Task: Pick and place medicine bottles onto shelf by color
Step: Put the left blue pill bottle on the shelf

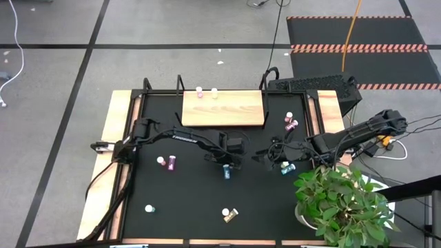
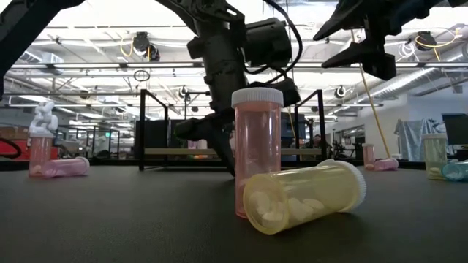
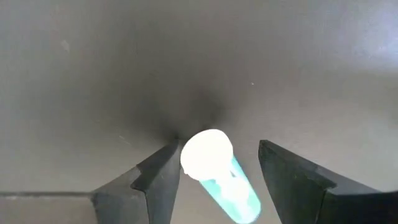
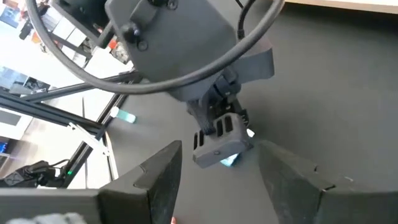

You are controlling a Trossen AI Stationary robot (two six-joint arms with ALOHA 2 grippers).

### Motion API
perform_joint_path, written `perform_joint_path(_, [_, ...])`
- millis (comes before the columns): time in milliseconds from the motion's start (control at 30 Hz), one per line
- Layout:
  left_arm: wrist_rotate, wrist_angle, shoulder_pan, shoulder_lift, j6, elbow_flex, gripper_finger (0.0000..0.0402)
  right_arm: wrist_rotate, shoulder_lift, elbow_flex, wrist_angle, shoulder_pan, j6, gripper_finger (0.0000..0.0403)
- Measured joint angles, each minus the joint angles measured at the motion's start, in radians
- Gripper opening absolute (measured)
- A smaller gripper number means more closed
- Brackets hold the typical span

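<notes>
My left gripper is going to lift the teal bottle and hold it out to my right gripper, so it should next hold the bottle by its body just below the cap (image 1: 227, 173).
A teal bottle (image 3: 224, 186) with a white cap lies on its side on the black table (image 1: 193, 193) near its middle, also visible in the high view (image 1: 226, 171). My left gripper (image 3: 219, 147) is open and slants down over it, one finger on each side of the cap. My right gripper (image 4: 217, 168) is open, holds nothing and hangs above the table to the right of the left gripper (image 1: 226, 162), facing it. The light-wood shelf (image 1: 222, 110) lies at the table's far side, with a pink bottle (image 1: 200, 91) and a pale one (image 1: 214, 91) at its far edge. My left gripper comes from above, slanting down, with its fingers either side of the teal bottle's white cap (image 3: 206, 152). One finger (image 3: 163, 177) stands right at the cap's rim, and I cannot tell whether it touches. The other finger (image 3: 283, 177) stands apart. The bottle rests on the table.
Pink bottles lie at the left (image 1: 166, 162) and far right (image 1: 290, 123). Teal bottles sit under my right arm (image 1: 285, 167) and near left (image 1: 149, 208). At the near edge a pink bottle (image 2: 257, 150) stands beside a lying yellow one (image 2: 307, 196). A potted plant (image 1: 341, 203) overhangs the near right corner.
</notes>
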State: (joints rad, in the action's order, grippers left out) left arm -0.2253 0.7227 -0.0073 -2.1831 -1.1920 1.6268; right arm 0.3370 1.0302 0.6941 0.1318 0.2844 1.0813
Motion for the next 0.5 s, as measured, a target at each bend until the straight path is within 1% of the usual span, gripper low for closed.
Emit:
perform_joint_path(167, [0.001,0.008,-0.017,-0.002,-0.026,0.000,0.0217,-0.001,0.000,0.000,0.000,0.000,-0.010,0.0203])
perform_joint_path(233, [0.002,0.017,-0.018,-0.002,-0.030,0.000,0.0209,-0.001,0.000,0.000,0.000,0.000,-0.019,0.0203])
perform_joint_path(500, [0.058,0.028,-0.006,-0.002,-0.053,0.000,0.0124,0.000,0.000,0.000,0.000,0.000,-0.035,0.0203])
